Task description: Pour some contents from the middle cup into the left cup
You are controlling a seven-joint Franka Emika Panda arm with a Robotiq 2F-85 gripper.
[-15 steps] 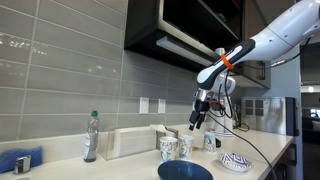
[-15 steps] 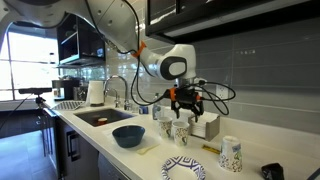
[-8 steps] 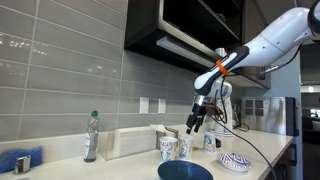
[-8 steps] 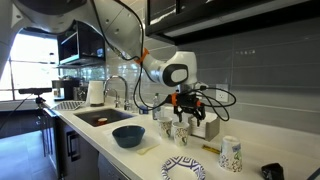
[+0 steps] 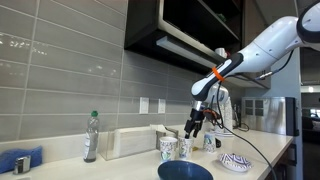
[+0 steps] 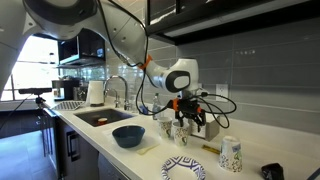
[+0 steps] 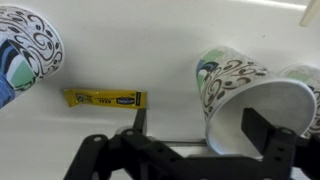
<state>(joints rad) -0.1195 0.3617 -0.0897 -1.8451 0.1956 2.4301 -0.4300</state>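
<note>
One finger reaches inside the middle cup's opening and the other stays outside, so closing now would catch the cup's rim. It is time for my gripper to close.
Two small tapered cups stand side by side on the counter. The left cup [image 5: 168,148] has a dense teal-green print and the middle cup [image 5: 185,146] is paler; both also show in an exterior view, left cup [image 6: 167,130] and middle cup [image 6: 181,131]. My gripper [image 5: 192,126] hangs open at the middle cup, also in an exterior view [image 6: 190,117]. In the wrist view the gripper [image 7: 200,120] is open, and the cup's wall lies between its fingers [image 7: 263,125], not gripped. A second cup [image 7: 306,78] shows at the right edge.
A dark-blue bowl [image 5: 185,171] [image 6: 128,136] sits in front of the cups. A white cup with dark markings [image 6: 230,153] [image 7: 25,45] and a patterned plate [image 6: 183,168] stand nearby. A yellow packet [image 7: 105,98] lies on the counter. A bottle [image 5: 91,136] stands further along, and a sink [image 6: 100,118].
My gripper has come down and a little sideways toward the two cups, staying open. The cups have not moved.
</note>
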